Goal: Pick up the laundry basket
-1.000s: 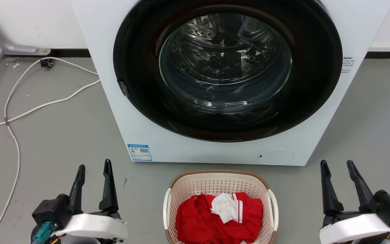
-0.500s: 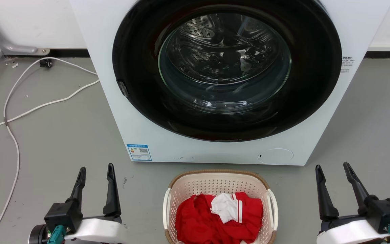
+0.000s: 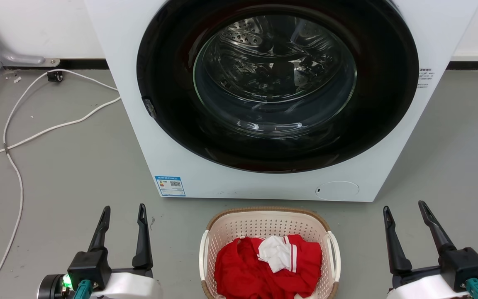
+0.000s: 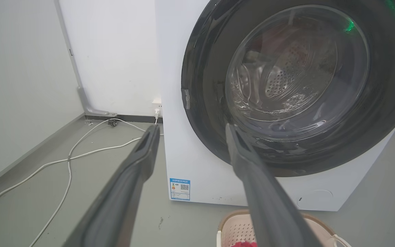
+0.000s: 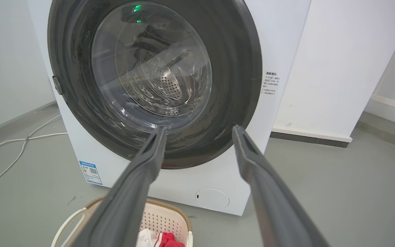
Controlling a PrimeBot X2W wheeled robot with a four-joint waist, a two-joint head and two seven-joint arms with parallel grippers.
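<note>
The laundry basket needs to be picked up next by its white side handles (image 3: pixel 203 255) with both grippers, as there is one handle on each side.
The laundry basket (image 3: pixel 230 226) is cream, perforated, with a brown woven rim and white side handles. It stands on the grey floor at the bottom middle of the head view, holding red and white clothes. My left gripper (image 3: pixel 123 208) is open, low to the basket's left and well apart from it. My right gripper (image 3: pixel 405 206) is open on the basket's right, also apart. The left wrist view catches the basket (image 4: pixel 233 230) at the bottom, past my open left gripper (image 4: pixel 190 129). The right wrist view has the basket (image 5: pixel 165 219) below my open right gripper (image 5: pixel 199 130).
A white front-loading washer (image 3: pixel 172 158) with a shut round glass door (image 3: pixel 274 74) stands just behind the basket. White cables (image 3: pixel 15 141) trail over the floor at the left. A white wall panel (image 5: pixel 338 68) rises to the washer's right.
Both grippers have drawn back toward the bottom of the head view, and the left one has shifted right, toward the basket. The basket has not moved.
</note>
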